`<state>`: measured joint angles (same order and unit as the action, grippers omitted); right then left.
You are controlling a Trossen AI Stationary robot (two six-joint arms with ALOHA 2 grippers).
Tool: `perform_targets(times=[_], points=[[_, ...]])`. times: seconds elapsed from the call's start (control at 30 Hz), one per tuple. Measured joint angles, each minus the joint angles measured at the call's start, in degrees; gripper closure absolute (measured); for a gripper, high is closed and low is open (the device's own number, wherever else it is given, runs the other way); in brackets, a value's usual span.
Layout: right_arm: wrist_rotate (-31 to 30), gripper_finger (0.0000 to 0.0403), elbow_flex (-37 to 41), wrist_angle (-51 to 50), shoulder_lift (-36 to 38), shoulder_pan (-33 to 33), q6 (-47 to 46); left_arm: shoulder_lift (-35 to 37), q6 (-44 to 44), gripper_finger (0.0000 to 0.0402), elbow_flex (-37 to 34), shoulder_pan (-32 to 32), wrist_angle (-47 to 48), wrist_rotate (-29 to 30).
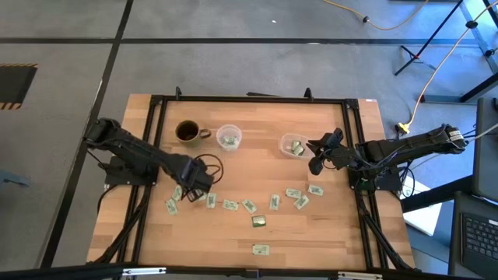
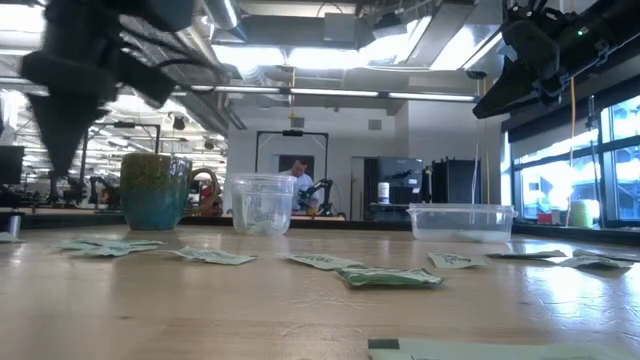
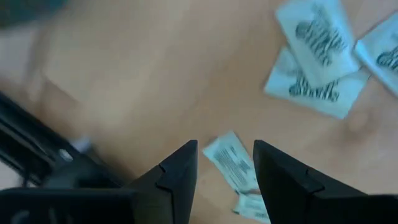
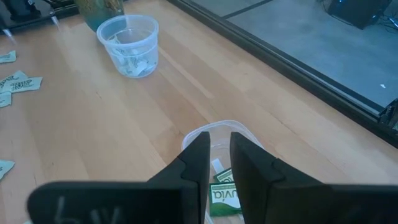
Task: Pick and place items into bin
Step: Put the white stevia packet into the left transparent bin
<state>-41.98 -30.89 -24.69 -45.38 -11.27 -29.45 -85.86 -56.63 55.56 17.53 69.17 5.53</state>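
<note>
My left gripper will get the packet into the clear bin, and for that it will next take hold of the packet by its short end (image 3: 242, 180).
Several green-and-white packets (image 1: 249, 206) lie flat in a loose row across the table's near half; a darker olive-gold one (image 1: 259, 221) lies nearer, and another packet (image 1: 261, 250) sits by the near edge. My left gripper (image 1: 189, 189) points down, open, over the row's left end. In the left wrist view its fingers straddle a packet (image 3: 231, 163) lying on the wood, without touching it. My right gripper (image 4: 217, 142) hovers narrowly open above the clear bin (image 1: 294, 145), which holds a few packets (image 4: 224, 194). In the low view the right gripper (image 2: 497, 98) hangs well above the bin (image 2: 460, 221).
A clear cup (image 1: 229, 138) with packets in it and a green-brown mug (image 1: 187, 131) stand on the far half, left of the bin. A black frame (image 1: 249, 99) borders the table. Bare wood lies between the containers and the packet row.
</note>
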Motion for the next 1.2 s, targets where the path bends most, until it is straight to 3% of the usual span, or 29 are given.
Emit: perform_targets(times=[0.37, 0.63, 1.2], points=[[0.00, 0.0336, 0.00, 0.02, 0.01, 0.02, 0.00, 0.00, -20.14, 0.0252, -9.29, 6.50, -3.24, -8.28], [0.00, 0.0336, 0.00, 0.04, -0.01, 0.00, 0.00, 0.00, -20.73, 0.0256, -14.34, 6.38, -15.23, -10.39], [-0.01, 0.0336, 0.00, 0.07, -0.01, 0.00, 0.00, 0.15, -21.67, 0.0259, -17.32, 6.33, -18.76, -11.07]])
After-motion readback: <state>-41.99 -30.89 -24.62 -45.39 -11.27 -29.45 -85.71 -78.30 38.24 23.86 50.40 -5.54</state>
